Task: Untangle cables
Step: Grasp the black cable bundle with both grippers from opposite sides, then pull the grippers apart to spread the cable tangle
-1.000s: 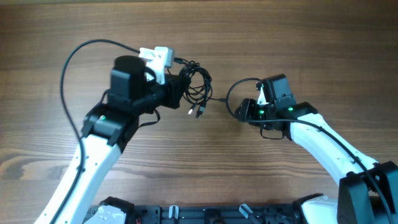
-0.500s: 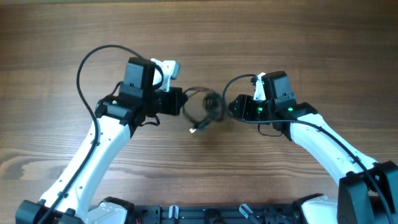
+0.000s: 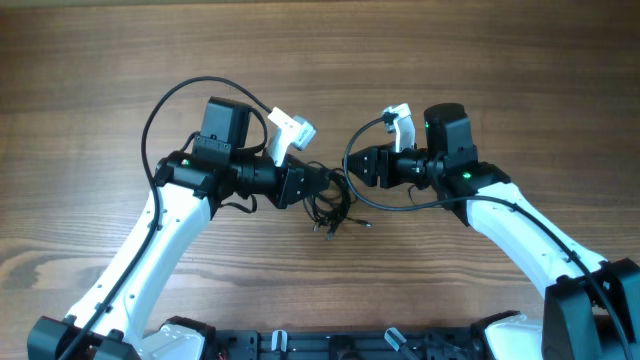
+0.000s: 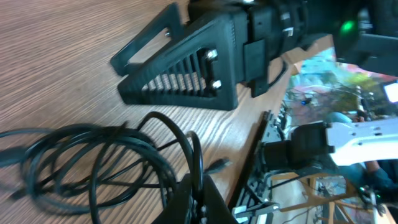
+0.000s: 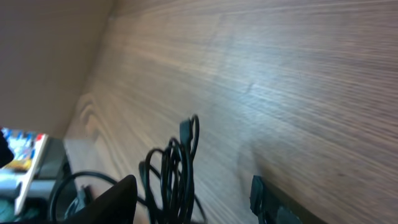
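My right gripper grabs the cables' loops on its side next, apart from my left gripper's piece of cable, to pull the tangle open.
The cables point(image 3: 331, 204) are a small bundle of thin black loops hanging in the air above the wooden table between the two arms, with plug ends sticking out below. My left gripper point(image 3: 312, 186) is shut on one strand of the bundle. In the left wrist view the jaws point(image 4: 200, 202) pinch a strand, and the loops point(image 4: 93, 162) spread out to the left. My right gripper point(image 3: 362, 166) is open just right of the bundle. In the right wrist view its fingers point(image 5: 191, 186) stand on either side of the loops point(image 5: 177, 168) without closing on them.
Thicker black robot cables point(image 3: 160, 100) arch over the left arm and beside the right wrist point(image 3: 350, 150). A black rail point(image 3: 300, 345) runs along the table's near edge. The right gripper's ribbed finger point(image 4: 180, 68) sits close ahead in the left wrist view.
My left gripper has swung right and down, carrying the bundle toward the table's middle. My right gripper has moved left, so its open fingers now flank the loops.
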`<state>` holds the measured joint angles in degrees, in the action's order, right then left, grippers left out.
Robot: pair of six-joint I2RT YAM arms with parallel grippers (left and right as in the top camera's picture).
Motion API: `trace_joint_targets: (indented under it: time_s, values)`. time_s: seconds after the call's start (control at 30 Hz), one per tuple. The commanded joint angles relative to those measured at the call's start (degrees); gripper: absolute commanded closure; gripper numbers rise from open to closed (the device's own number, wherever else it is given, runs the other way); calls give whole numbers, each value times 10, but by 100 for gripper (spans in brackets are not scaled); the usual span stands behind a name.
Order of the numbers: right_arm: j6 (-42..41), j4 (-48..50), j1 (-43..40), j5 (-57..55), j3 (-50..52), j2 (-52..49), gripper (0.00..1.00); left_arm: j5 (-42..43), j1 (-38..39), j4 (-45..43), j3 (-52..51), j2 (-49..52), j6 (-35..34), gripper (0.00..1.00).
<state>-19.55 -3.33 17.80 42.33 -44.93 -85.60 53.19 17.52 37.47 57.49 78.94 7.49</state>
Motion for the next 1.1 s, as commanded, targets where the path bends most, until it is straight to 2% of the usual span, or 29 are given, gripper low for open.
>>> trace_joint_targets:
  time_s: [0.0, 0.07, 0.13, 0.23, 0.3, 0.33, 0.37, 0.43, 0.5, 0.57, 0.63, 0.67, 0.77, 0.9, 0.97, 1.03, 1.07]
  values:
    - [13, 0, 0, 58, -2, -4, 40, 128, -2, -42, 6, 3, 15, 96]
    - [8, -3, 0, 57, -2, -5, 45, 171, -2, -69, 6, 3, 16, 96]
    - [-3, -6, 0, 63, -2, -4, 57, 172, -2, -73, 6, 3, 16, 96]
    - [-4, -25, 0, 112, -2, -5, 59, 172, -2, -82, 6, 3, 16, 96]
    - [-3, -43, 0, 145, -2, -5, 64, 153, -2, -94, 6, 3, 15, 96]
    - [-3, -55, 0, 155, -2, -5, 69, 140, -2, -95, 6, 3, 15, 96]
    - [-3, -65, 0, 154, -2, -5, 81, 128, -2, -95, 6, 3, 12, 96]
    - [-1, -70, 0, 146, -2, -4, 96, 122, -2, -94, 6, 3, 11, 96]
    - [-33, -81, 0, 56, -2, -5, 96, 69, -2, -71, 6, 3, 11, 96]
    - [-110, -128, 0, -107, -2, -5, 96, 10, -2, -43, 6, 3, 11, 96]
    - [-177, -191, 0, -295, -2, -4, 96, -92, -2, -10, 6, 3, 11, 96]
    - [-184, -205, 0, -350, -2, -4, 96, -169, -3, 12, 6, 3, 11, 96]
    - [-183, -213, 0, -432, -2, -4, 96, -360, -29, 58, 6, 3, -27, 96]
    - [-180, -209, 0, -472, -2, -3, 96, -389, -111, 24, 6, 3, -113, 96]
    - [-156, -192, 0, -466, -2, 12, 96, -390, -171, -20, 6, 3, -205, 96]
    - [-128, -183, 0, -460, -2, 40, 96, -394, -214, -30, 6, 3, -306, 96]
    - [-125, -183, 0, -464, -2, 57, 96, -393, -227, -28, 6, 3, -335, 96]
